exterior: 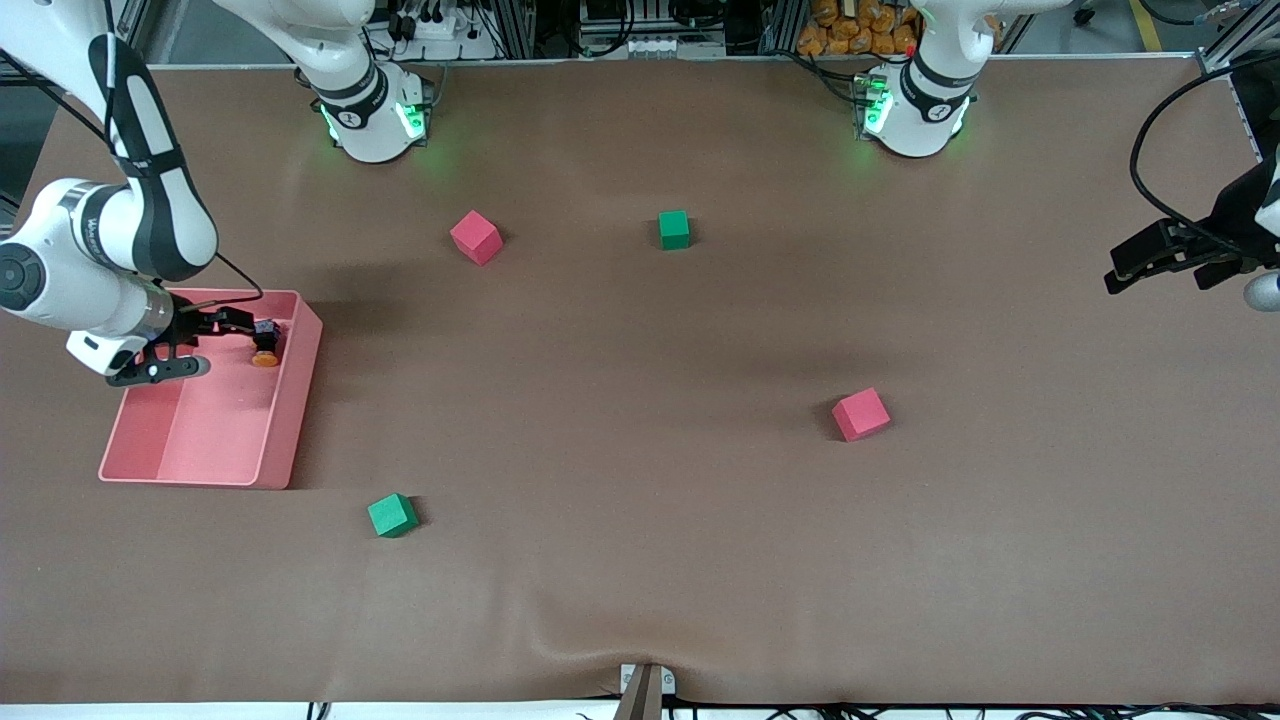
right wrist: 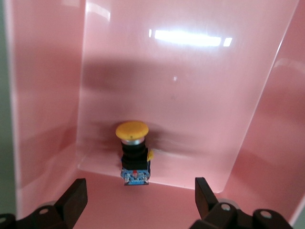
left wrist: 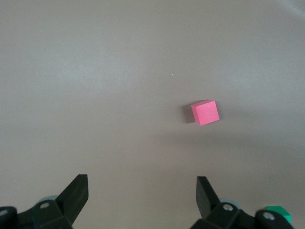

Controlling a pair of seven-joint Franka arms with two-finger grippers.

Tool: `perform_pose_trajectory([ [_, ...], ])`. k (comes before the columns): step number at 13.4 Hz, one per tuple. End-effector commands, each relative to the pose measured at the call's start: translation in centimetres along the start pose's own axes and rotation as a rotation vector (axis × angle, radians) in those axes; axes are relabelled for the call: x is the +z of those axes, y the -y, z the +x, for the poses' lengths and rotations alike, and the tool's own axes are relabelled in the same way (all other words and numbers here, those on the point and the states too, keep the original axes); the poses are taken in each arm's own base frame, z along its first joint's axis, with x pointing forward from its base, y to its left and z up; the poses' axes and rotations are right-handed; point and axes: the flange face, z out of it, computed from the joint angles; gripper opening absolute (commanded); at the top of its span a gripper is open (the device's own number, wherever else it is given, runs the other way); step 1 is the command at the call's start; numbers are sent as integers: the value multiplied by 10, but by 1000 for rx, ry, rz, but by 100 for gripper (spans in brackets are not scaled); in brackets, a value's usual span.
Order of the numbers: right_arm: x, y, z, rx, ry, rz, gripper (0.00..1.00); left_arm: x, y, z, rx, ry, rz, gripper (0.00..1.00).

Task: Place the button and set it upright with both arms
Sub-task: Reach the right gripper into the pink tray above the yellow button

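My right gripper grabs the button by its black body [exterior: 266, 341] next, to bring it out of the pink tray [exterior: 285, 430] and set it upright.
The button [exterior: 265, 345] lies on its side in the pink tray [exterior: 285, 430] at the right arm's end of the table, its orange cap toward the front camera. The right wrist view shows the button [right wrist: 133, 153] with its orange cap, black body and blue base against the tray's wall [right wrist: 200, 95]. My right gripper [exterior: 228, 345] is above the tray, open, and the button sits ahead of its fingertips, untouched. The same gripper [right wrist: 140, 191] holds nothing. My left gripper [exterior: 1155, 262] waits open above the table at the left arm's end; its jaws [left wrist: 141, 186] are empty.
Two red cubes [exterior: 476, 237] [exterior: 861, 414] and two green cubes [exterior: 674, 229] [exterior: 392, 515] are scattered on the brown table. The left wrist view shows a red cube [left wrist: 206, 112] and the corner of a green cube [left wrist: 279, 213] below.
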Motion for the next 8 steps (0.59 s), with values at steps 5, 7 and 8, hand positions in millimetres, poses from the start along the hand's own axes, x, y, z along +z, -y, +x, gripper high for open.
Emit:
perform_pose_trajectory([
  [5,55,-7,-9,-24,-61,-11,100,-2,0,0,22,5,-7,100],
  [7,63,-5,-5,-30,-74,-15,100,-2,-1,0,23,6,-7,100],
  [8,66,-3,-4,-34,-69,-13,100,-2,-1,0,25,6,-7,100],
])
